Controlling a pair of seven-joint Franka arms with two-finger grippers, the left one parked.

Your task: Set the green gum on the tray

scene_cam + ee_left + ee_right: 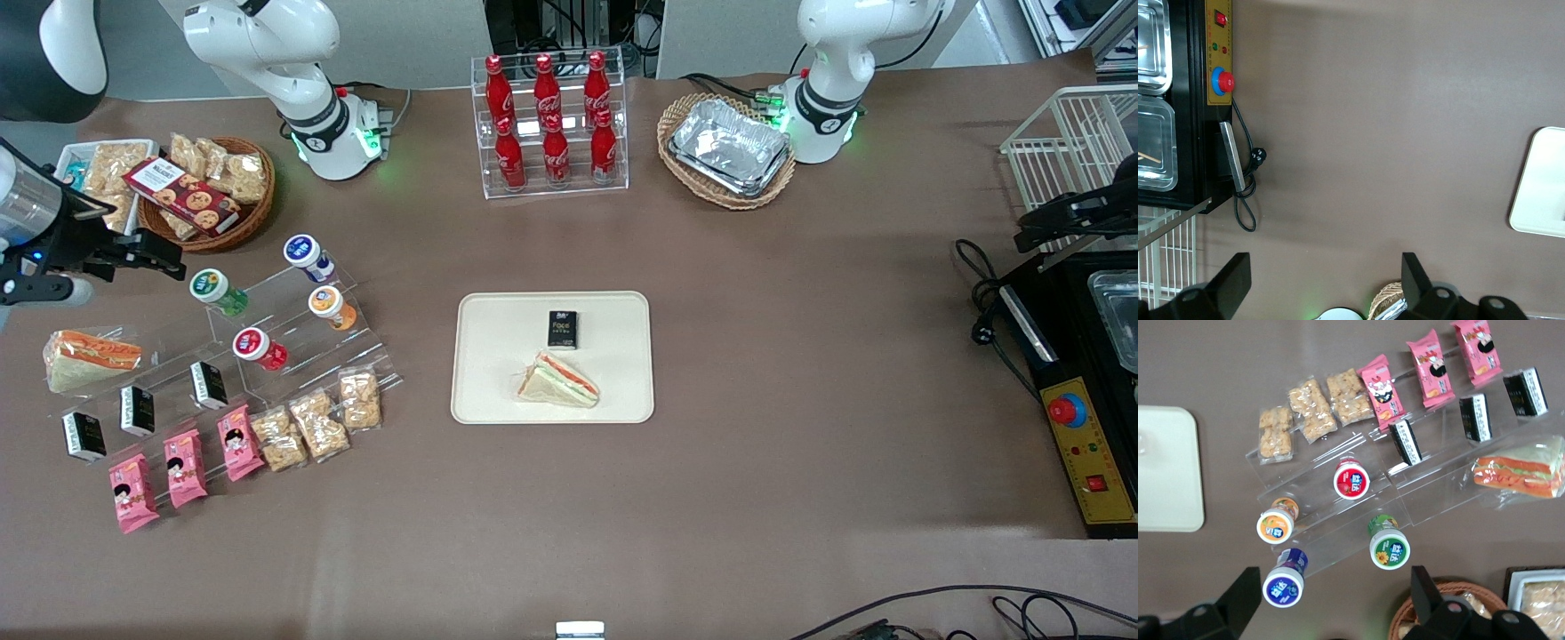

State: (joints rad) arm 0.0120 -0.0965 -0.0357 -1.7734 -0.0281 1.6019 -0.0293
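My right gripper grabs the green gum around its cylindrical body [231, 300] next, to set the green gum on the cream-white tray [498, 356].
The green gum [213, 290] lies on a clear acrylic step stand [293, 333] beside blue-lidded [307, 255], orange-lidded [330, 305] and red-lidded [256, 347] bottles. In the right wrist view the green gum [1389, 547] shows its green lid label. The cream-white tray [498, 356] sits mid-table and holds a sandwich [560, 380] and a small black box [563, 329]; its corner shows in the right wrist view [1165, 467]. My right gripper [160, 256] hovers open and empty above the table, close beside the green gum, toward the working arm's end. Its fingers [1238, 600] stand wide apart.
Wicker basket of snacks [209, 191] sits close to the gripper. Pink packets [182, 467], black boxes [136, 409], snack bags [311, 422] and a wrapped sandwich [89, 356] fill the stand. Cola rack [551, 124], foil-tray basket [727, 149] and a black appliance [1089, 391] stand farther off.
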